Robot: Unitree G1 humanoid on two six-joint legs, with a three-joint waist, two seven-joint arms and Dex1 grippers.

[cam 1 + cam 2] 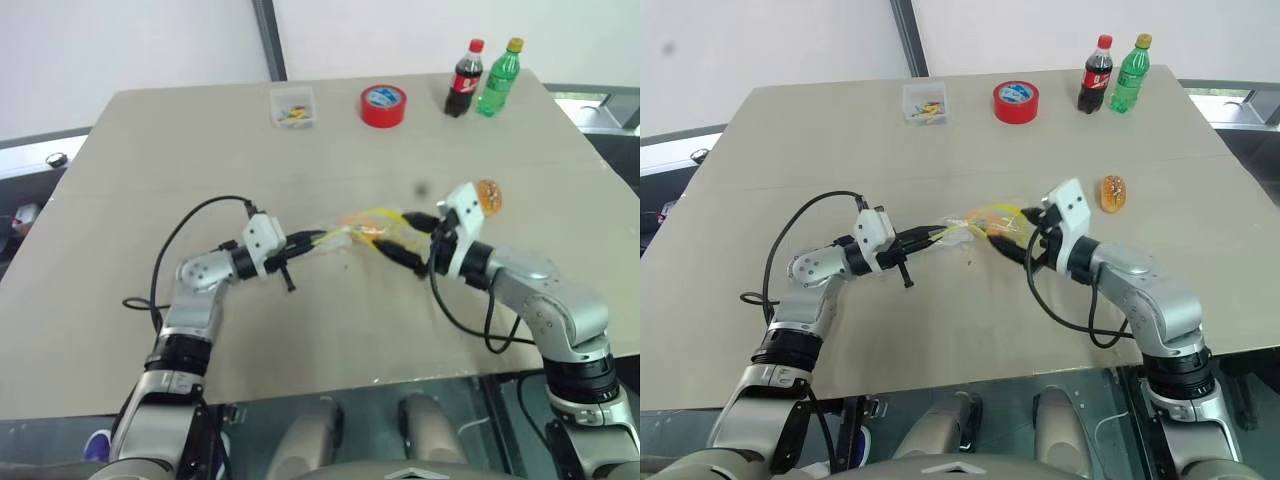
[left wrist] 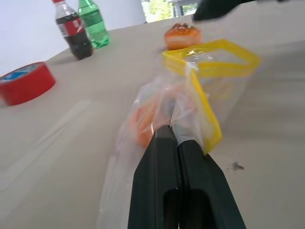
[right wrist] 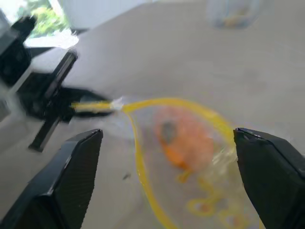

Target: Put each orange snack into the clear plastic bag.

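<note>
Next, my right gripper should reach the orange bun on the table and grip it, because that bun still lies outside the clear plastic bag (image 1: 392,213) my left gripper is holding.
The clear plastic bag (image 1: 985,222) hangs just above the table's middle, its yellow-edged mouth (image 2: 209,62) gaping wide. One orange snack (image 3: 183,138) lies inside it. My left gripper (image 2: 174,131) is shut on the bag's edge from the left side. My right gripper (image 3: 167,133) stands open in front of the bag's mouth, fingers (image 3: 71,167) wide apart and holding nothing. A second orange snack (image 1: 1112,193) rests on the table just right of my right wrist.
At the table's far edge stand a small clear box of colourful bits (image 1: 924,103), a red tape roll (image 1: 1016,101), a cola bottle (image 1: 1095,75) and a green bottle (image 1: 1127,75). The tan table (image 1: 940,330) runs to its front edge near me.
</note>
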